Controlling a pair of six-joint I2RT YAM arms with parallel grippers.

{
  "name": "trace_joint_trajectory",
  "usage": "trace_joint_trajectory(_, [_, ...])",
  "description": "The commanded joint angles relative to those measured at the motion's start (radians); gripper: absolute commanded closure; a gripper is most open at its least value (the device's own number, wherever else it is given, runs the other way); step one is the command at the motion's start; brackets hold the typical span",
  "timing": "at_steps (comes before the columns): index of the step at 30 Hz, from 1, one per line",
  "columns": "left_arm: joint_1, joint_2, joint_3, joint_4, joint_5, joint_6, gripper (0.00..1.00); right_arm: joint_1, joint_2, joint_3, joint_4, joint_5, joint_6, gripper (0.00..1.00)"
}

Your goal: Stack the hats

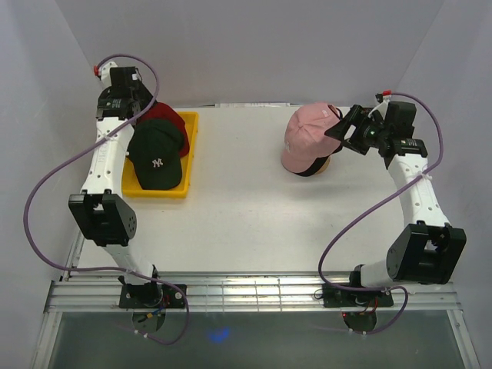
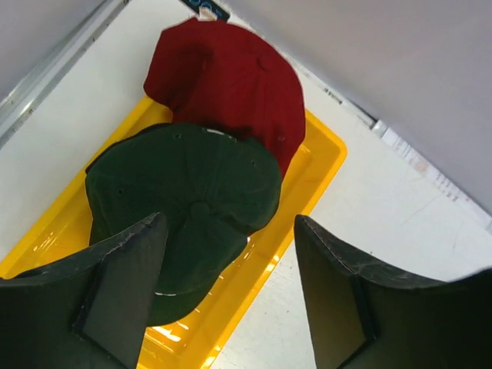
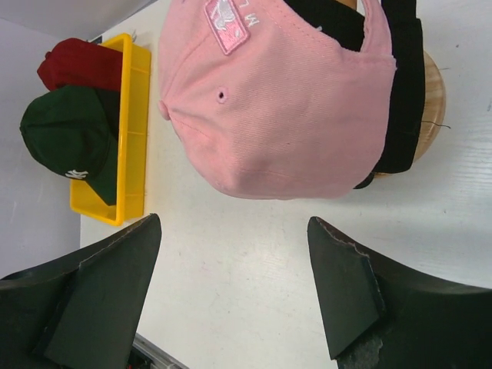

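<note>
The dark green cap should next be pinched by my left gripper at its top (image 1: 155,139) beside the top button, leaving its opening free for stacking over the pink cap (image 1: 306,137).
A dark green cap with a white logo (image 1: 157,157) lies in the yellow tray (image 1: 191,146), overlapping a dark red cap (image 1: 173,119) behind it. Both show in the left wrist view, green (image 2: 184,192) and red (image 2: 231,77). My left gripper (image 1: 144,110) hangs open and empty above them (image 2: 231,292). A pale pink cap (image 1: 306,137) sits on the wooden stand (image 1: 329,164) at the back right, over a black fabric layer (image 3: 401,92). My right gripper (image 1: 344,128) is open and empty just right of the pink cap (image 3: 277,100), apart from it (image 3: 234,284).
The yellow tray (image 3: 134,131) stands at the table's back left, close to the left wall. White walls enclose the table at the back and sides. A metal rail (image 1: 246,292) runs along the near edge by the arm bases.
</note>
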Motion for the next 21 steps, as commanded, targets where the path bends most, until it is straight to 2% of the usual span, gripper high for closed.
trace_joint_trajectory(1, [-0.004,0.039,0.044,-0.108,0.009,-0.026,0.23,-0.006,-0.027,-0.011,0.039,-0.003,-0.033,0.18])
trace_joint_trajectory(14, [-0.004,0.071,-0.078,-0.096,-0.021,-0.05,0.29,-0.006,-0.033,-0.045,0.061,-0.012,-0.031,0.19])
trace_joint_trajectory(21, [-0.004,0.071,-0.123,-0.022,-0.017,-0.044,0.3,-0.006,-0.029,-0.044,0.066,-0.017,-0.03,0.19])
